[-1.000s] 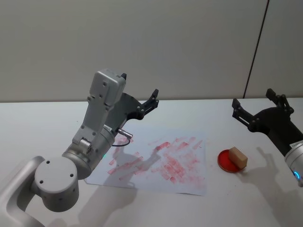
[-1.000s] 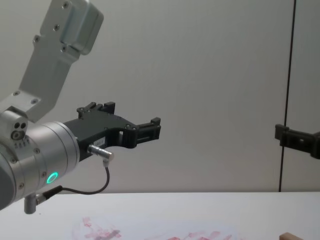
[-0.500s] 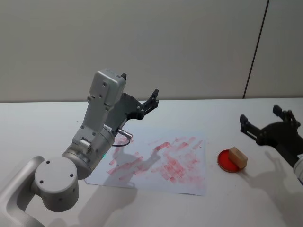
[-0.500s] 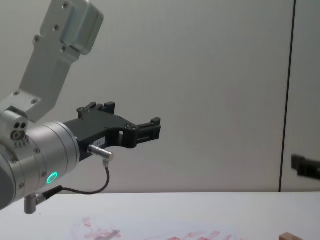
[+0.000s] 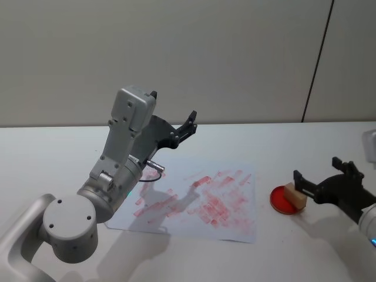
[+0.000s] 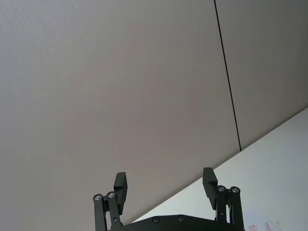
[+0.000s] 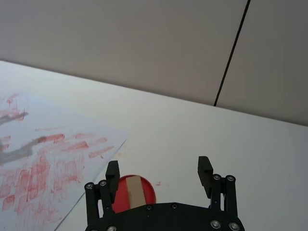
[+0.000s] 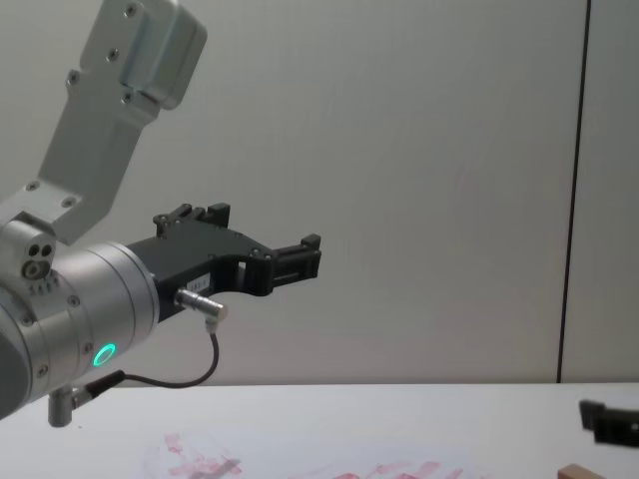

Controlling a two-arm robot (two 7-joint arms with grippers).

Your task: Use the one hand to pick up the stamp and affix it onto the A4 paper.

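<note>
My right gripper is to grab the stamp by its long clean sides next, because the stamp's bottom is resting on the red ink pad (image 7: 121, 196). Then it can press the stamp onto the paper.
The stamp (image 5: 295, 195), a small light-brown wooden block, lies on a round red ink pad (image 5: 282, 202) to the right of the A4 paper (image 5: 200, 202). The paper is a white sheet smeared with red prints. My right gripper (image 5: 317, 170), the hand, is open and hovers low, close to the stamp's right side and apart from it. In the right wrist view the stamp (image 7: 136, 191) shows under the gripper (image 7: 159, 167), near one finger and partly hidden by the body. My left gripper (image 5: 173, 104) is open and raised over the paper's far left corner, holding nothing.
The big silver left arm (image 5: 117, 170) with its green ring light (image 8: 103, 354) and cable stands over the paper's left part. White table (image 5: 305, 141) stretches behind and around the pad. A grey wall with a dark vertical seam (image 5: 317, 59) closes the back.
My right gripper has come down and moved nearer, from above the table's far right to just beside the stamp. The left arm, stamp and paper have stayed still.
</note>
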